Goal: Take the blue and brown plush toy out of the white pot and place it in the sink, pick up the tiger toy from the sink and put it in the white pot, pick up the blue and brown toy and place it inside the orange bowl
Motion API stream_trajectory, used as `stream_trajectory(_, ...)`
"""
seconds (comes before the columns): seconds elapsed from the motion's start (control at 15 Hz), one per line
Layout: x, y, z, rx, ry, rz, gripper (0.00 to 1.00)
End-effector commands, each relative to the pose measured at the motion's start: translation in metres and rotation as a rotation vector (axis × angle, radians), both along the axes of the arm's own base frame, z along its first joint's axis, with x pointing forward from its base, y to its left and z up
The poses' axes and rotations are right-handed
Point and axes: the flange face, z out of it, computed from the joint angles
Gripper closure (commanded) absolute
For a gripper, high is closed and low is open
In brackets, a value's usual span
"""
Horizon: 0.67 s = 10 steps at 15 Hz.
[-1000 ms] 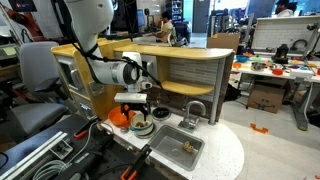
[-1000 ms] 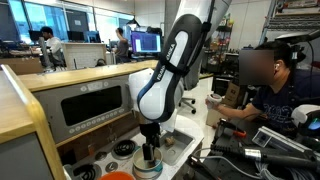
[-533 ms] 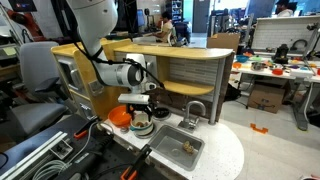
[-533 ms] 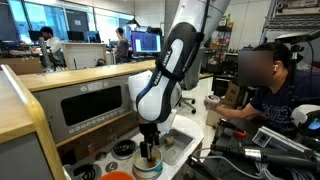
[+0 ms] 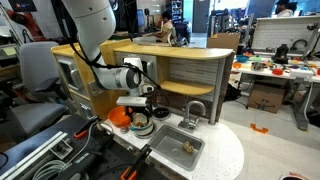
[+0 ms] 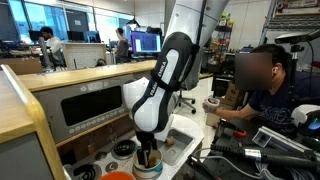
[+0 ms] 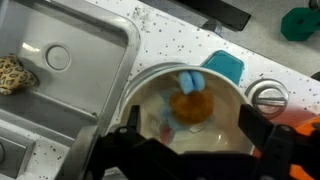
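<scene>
My fingers are still above the plush toy, which lies deeper inside the white pot [image 5: 141, 127], so my gripper has to go down before it closes on the toy.
In the wrist view the blue and brown plush toy [image 7: 188, 103] lies inside the white pot [image 7: 232, 104]. My gripper [image 7: 190, 135] is open, its two dark fingers spread on either side of the toy, just above the pot. The leopard toy [image 7: 11, 73] lies in the grey sink [image 7: 70, 80] at the left edge. In both exterior views the gripper [image 5: 138, 113] [image 6: 147, 156] hangs right over the pot [image 5: 141, 127]. The orange bowl [image 5: 119, 117] sits beside the pot. The leopard toy [image 5: 182, 147] also shows in the sink [image 5: 178, 150].
A grey arched tap [image 5: 193, 112] stands behind the sink. The pot has a teal handle [image 7: 222, 66], and a metal stove knob sits next to it on the speckled counter [image 7: 170, 30]. A wooden toy kitchen back [image 5: 170, 70] rises behind. A person [image 6: 265, 90] sits nearby.
The gripper has lowered slightly toward the white pot, staying open. The toys have not moved.
</scene>
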Motion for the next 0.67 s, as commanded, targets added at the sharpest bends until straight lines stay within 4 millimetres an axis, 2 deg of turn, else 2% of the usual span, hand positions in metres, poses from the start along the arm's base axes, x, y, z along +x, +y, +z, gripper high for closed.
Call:
stream_trajectory(0.0,0.001,0.013,-0.011,-0.024,-0.04,0.022,0.0)
stream_trajectory(0.2,0.003,0.015,-0.012,-0.028,-0.044,0.013,0.0)
stream_trajectory(0.6,0.022,0.001,-0.007,-0.01,-0.036,-0.053,0.0)
